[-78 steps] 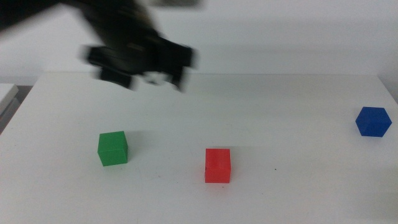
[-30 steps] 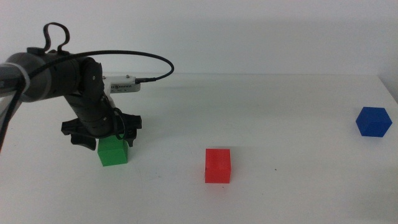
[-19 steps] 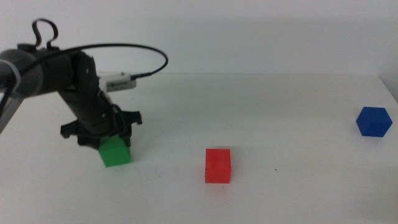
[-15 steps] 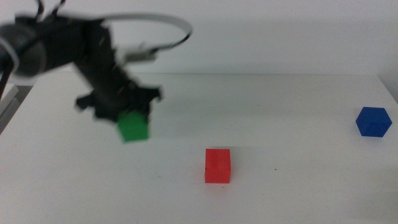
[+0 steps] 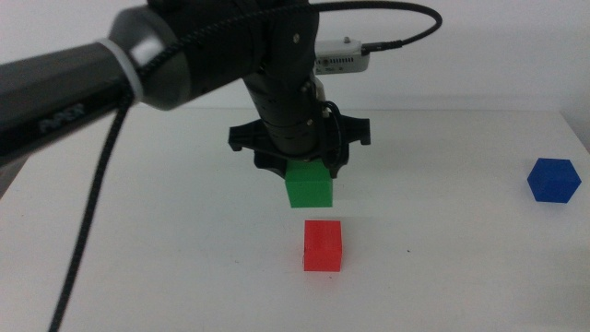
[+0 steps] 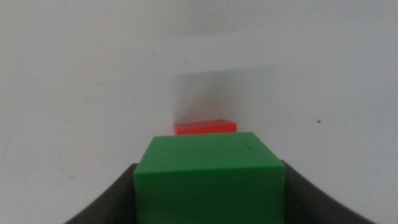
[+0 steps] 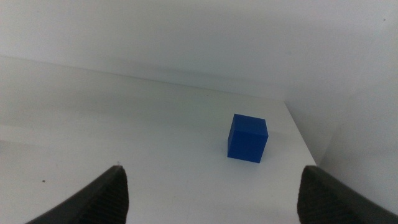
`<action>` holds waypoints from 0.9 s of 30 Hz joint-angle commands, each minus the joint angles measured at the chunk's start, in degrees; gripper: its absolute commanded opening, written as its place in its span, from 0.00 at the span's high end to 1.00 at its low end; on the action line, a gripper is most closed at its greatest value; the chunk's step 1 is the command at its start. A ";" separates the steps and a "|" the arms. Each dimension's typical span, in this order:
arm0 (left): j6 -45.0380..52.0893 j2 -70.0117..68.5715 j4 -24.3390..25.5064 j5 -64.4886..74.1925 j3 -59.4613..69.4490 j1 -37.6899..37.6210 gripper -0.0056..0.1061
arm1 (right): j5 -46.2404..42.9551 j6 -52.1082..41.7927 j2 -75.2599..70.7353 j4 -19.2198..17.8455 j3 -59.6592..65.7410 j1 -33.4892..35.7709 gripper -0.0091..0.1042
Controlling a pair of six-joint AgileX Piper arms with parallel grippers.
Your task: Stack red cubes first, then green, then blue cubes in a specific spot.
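My left gripper should keep the green cube and first lower it about 8 cm and move it about 2 cm across, onto the red cube, before letting go; it hangs behind and above in the middle view and would miss if released now.
My left gripper (image 5: pixel 308 177) is shut on the green cube (image 5: pixel 308 187) and holds it in the air just above and slightly behind the red cube (image 5: pixel 323 245), which rests on the white table. In the left wrist view the green cube (image 6: pixel 209 175) fills the space between the jaws, with the red cube (image 6: pixel 205 127) peeking out beyond it. The blue cube (image 5: pixel 553 180) sits alone at the far right of the table; it also shows in the right wrist view (image 7: pixel 247 137). My right gripper (image 7: pixel 211 190) is open and empty, short of the blue cube, and is out of the middle view.
The left arm and its black cable (image 5: pixel 387 28) cross the upper left of the middle view. The table's right edge (image 5: pixel 576 138) runs close past the blue cube. A tiny dark speck (image 5: pixel 408 251) marks the tabletop right of the red cube.
My left gripper closed on the green cube at the left, lifted it, and carried it rightward to above the red cube. The red and blue cubes have not moved.
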 commanded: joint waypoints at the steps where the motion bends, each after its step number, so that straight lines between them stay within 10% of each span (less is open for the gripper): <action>1: 0.37 1.00 -0.85 -2.20 -0.13 -1.06 0.89 | -0.49 -0.21 -0.28 -0.27 0.21 0.03 0.12; 27: -0.62 10.33 -1.02 -3.97 -0.13 -1.57 0.89 | -0.49 -0.21 -0.28 -0.27 0.21 0.03 0.12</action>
